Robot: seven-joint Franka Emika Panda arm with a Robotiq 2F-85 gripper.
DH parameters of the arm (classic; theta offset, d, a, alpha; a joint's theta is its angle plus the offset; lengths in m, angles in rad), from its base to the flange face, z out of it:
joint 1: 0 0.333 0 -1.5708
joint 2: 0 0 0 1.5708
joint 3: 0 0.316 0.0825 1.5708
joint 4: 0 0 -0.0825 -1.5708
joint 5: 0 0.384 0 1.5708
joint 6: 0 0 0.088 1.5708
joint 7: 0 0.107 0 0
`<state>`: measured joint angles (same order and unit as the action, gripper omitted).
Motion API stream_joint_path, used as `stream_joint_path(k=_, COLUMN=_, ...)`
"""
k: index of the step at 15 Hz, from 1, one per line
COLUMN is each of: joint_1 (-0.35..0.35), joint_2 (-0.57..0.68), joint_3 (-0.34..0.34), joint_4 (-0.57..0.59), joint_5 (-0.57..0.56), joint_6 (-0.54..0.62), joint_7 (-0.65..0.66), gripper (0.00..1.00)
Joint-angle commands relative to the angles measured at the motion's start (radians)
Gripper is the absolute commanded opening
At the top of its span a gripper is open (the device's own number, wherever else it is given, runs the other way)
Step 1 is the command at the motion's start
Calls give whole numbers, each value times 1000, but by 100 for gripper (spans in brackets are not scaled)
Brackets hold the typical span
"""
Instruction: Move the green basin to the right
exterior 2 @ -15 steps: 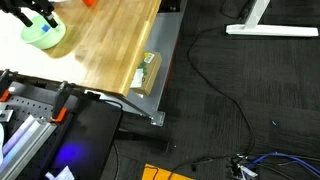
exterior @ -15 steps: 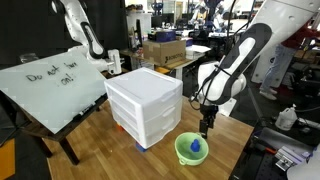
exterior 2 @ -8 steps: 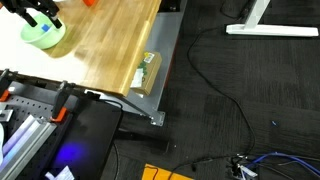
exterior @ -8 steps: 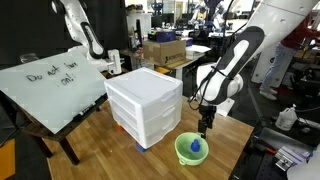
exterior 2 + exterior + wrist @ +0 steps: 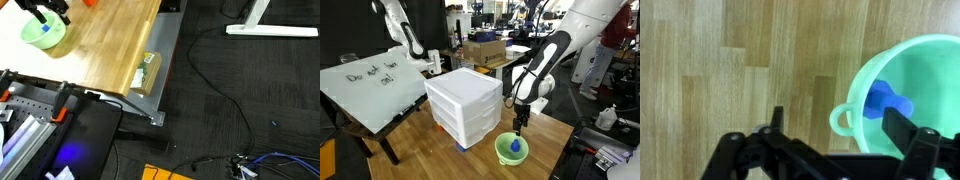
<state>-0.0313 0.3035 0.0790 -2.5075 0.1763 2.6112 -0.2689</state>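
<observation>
I shouldn't close on the handle and rim (image 5: 847, 119) yet, because my gripper's fingers stop above the basin's rim in an exterior view. My gripper should first lower.
The green basin (image 5: 511, 150) is a small round lime-green bowl on the wooden table, in front of the white drawer unit (image 5: 465, 104). A small blue object (image 5: 515, 147) lies inside it. It also shows in an exterior view (image 5: 43, 34) and in the wrist view (image 5: 915, 95), where a loop handle sticks out on its left side. My gripper (image 5: 522, 127) hangs just above the basin's far rim. In the wrist view the gripper (image 5: 835, 135) is open, its fingers either side of the handle and rim, holding nothing.
The white drawer unit stands close beside the basin. A whiteboard (image 5: 370, 85) leans at the table's side. A shelf below the table edge (image 5: 150, 70) carries a small box. Lab clutter and another robot arm (image 5: 405, 35) stand behind.
My gripper has come down slightly and shifted away over the basin's far rim. The basin has not moved.
</observation>
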Motion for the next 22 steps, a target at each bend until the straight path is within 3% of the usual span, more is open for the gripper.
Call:
stream_joint_path(k=1, joint_1=-24, joint_2=66, joint_3=-1, joint_4=70, joint_5=-20, joint_6=-47, joint_7=-10, gripper=100)
stream_joint_path(k=10, joint_1=-30, joint_2=173, joint_3=10, joint_4=157, joint_5=-35, joint_6=-101, joint_7=1, gripper=100)
stream_joint_path(k=12, joint_1=-23, joint_2=165, joint_3=13, joint_4=154, joint_5=-38, joint_6=-104, joint_7=7, gripper=74)
stream_joint_path(k=21, joint_1=-19, joint_2=150, joint_3=38, joint_4=142, joint_5=-29, joint_6=-96, joint_7=9, gripper=10)
stream_joint_path(k=22, joint_1=-15, joint_2=149, joint_3=38, joint_4=142, joint_5=-30, joint_6=-100, joint_7=14, gripper=8)
